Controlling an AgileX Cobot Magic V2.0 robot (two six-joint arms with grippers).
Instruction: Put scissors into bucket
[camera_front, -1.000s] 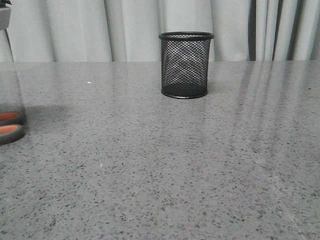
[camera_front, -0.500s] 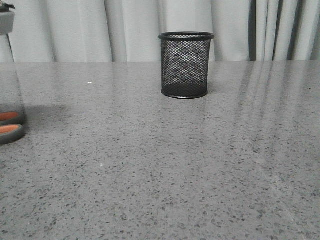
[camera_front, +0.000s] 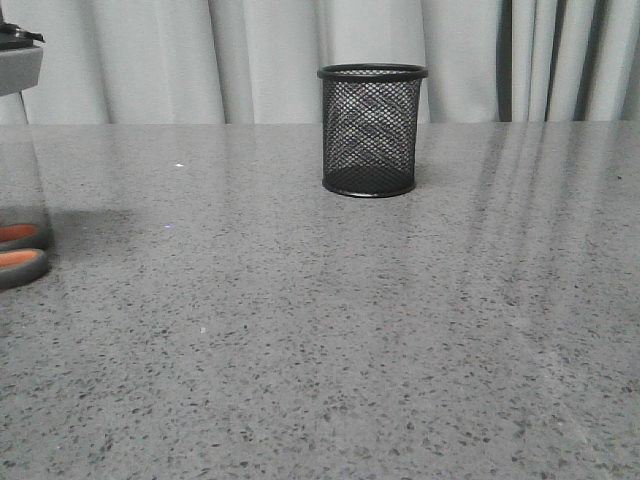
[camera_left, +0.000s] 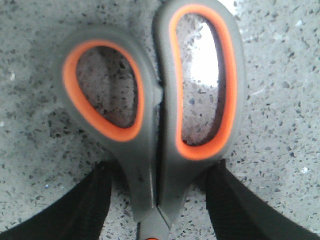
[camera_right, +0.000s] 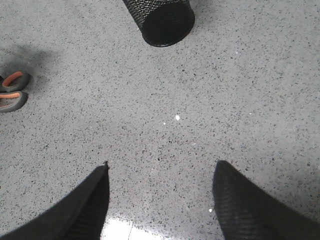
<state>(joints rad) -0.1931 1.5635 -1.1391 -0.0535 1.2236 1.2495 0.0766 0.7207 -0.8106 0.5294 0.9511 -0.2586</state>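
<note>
My left gripper's fingers are on either side of the scissors' grey handle neck (camera_left: 159, 191), so it is now time for my left gripper to close on the neck.
The scissors (camera_left: 150, 165) lie flat on the grey table, with dark grey handle loops lined in orange. In the front view only their loops (camera_front: 20, 255) show, at the far left edge. My left gripper (camera_left: 160, 172) is open, low over the table, with a black finger (camera_left: 85, 205) on each side of the handle neck and small gaps to it. The blades are out of view. The bucket (camera_front: 371, 130), a black wire-mesh cup, stands upright at the back middle and looks empty. My right gripper (camera_right: 162, 167) is open and empty above bare table; the bucket (camera_right: 160, 20) and scissors (camera_right: 12, 92) lie ahead of it.
A grey part of my left arm (camera_front: 20, 65) shows at the top left of the front view. Pale curtains (camera_front: 250, 50) hang behind the table's far edge. The speckled tabletop (camera_front: 350, 330) stretches between scissors and bucket.
The grey part of my left arm at the front view's top left has come lower and a little to the right. The scissors and bucket have not moved.
</note>
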